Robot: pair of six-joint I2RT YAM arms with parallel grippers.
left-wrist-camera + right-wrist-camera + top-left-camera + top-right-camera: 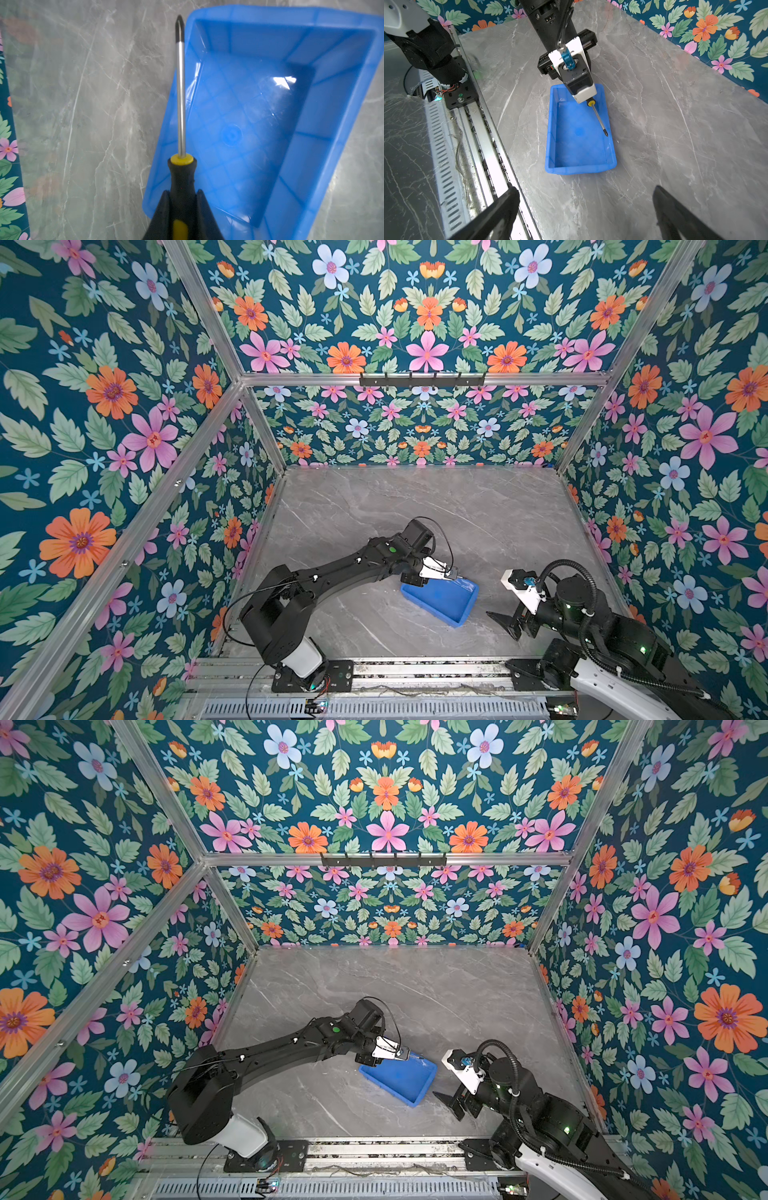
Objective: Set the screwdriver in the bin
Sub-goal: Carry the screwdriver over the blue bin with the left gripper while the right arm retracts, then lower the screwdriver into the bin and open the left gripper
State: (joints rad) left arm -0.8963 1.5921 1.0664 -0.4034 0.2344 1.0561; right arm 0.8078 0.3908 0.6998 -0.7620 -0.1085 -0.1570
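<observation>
The screwdriver's dark tip (180,30) pokes past the bin's corner rim (195,14), so it's too early to let go and my left gripper keeps hold of the screwdriver for now. It should lower about 6 cm and move about 1 cm back toward my base first, then open to leave the screwdriver in the bin.
My left gripper (182,192) is shut on the black-and-yellow handle of the screwdriver (181,99). It holds the screwdriver above the near end of the blue bin (324,104). The steel shaft runs along one long wall, and its dark tip is about over the rim. In the right wrist view the screwdriver (598,117) slants down over the bin (577,149), whose floor is bare. In both top views the bin (444,601) (399,1081) lies at an angle on the table between the arms. My right gripper (585,190) (500,624) hovers open over bare table beside the bin, holding nothing.
The grey marble table (436,506) is enclosed by floral walls (124,448) on three sides. A metal rail (415,672) with both arm bases runs along the front edge. A black hook rack (422,380) hangs on the back frame.
</observation>
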